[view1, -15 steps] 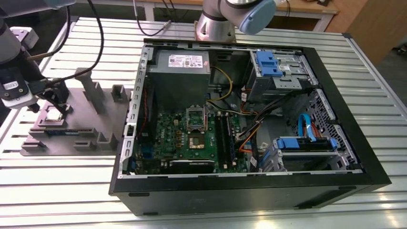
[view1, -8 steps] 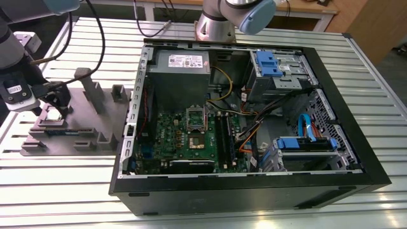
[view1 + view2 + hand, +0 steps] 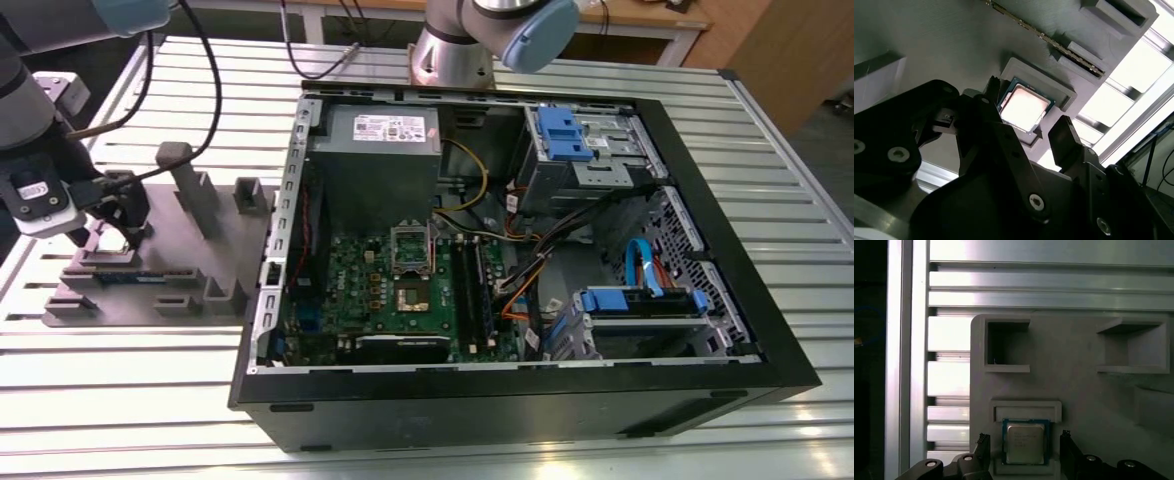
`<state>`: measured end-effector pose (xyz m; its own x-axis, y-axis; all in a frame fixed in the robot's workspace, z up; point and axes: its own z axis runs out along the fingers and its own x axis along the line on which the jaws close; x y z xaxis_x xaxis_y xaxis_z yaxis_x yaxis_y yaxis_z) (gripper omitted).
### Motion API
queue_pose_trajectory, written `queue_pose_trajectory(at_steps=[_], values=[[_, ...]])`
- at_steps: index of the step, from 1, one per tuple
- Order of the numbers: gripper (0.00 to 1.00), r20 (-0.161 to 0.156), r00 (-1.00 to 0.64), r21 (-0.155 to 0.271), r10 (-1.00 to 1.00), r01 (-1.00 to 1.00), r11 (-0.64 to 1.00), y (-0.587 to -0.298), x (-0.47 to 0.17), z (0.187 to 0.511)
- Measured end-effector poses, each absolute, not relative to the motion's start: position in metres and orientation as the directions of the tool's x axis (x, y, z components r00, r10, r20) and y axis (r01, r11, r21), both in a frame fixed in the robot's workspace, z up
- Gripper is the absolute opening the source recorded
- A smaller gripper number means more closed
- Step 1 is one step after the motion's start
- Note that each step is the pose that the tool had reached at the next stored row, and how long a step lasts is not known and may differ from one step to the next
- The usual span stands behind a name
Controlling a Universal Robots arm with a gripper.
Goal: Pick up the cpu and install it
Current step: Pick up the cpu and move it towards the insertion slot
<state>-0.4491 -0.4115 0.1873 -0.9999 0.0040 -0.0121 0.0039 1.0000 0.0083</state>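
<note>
Raised pocket sides hug the cpu [image 3: 1025, 442] at both ends, so the robot's gripper next needs to grab it by its two exposed side edges.
The cpu [image 3: 1025, 442] is a small square chip with a shiny metal top, lying flat in a raised pocket of the grey fixture plate [image 3: 1079, 390]. It also appears in the second wrist view as the cpu [image 3: 1024, 107]. My gripper [image 3: 1024, 440] stands open just above it, one dark finger [image 3: 983, 444] on each side and a gap between each finger and the chip. In the second wrist view the gripper [image 3: 1028, 105] straddles the chip the same way. In the exterior view the gripper [image 3: 114, 240] hangs over the fixture plate [image 3: 174, 270] at the exterior view's left.
An open computer case [image 3: 534, 400] lies to the right of the fixture in the exterior view, with the motherboard's socket frame [image 3: 411, 262] near its middle. Grey posts [image 3: 180, 175] rise from the fixture. A memory stick [image 3: 1044, 37] stands on edge beside the cpu pocket. The table is slatted aluminium [image 3: 120, 380].
</note>
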Motion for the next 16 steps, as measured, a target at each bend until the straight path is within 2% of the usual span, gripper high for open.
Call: queue_pose_trajectory(at_steps=[16], values=[[0.66, -0.012, -1.0, 0.008, 0.006, 0.006, 1.0, -0.4099, -0.4491, 0.1832]])
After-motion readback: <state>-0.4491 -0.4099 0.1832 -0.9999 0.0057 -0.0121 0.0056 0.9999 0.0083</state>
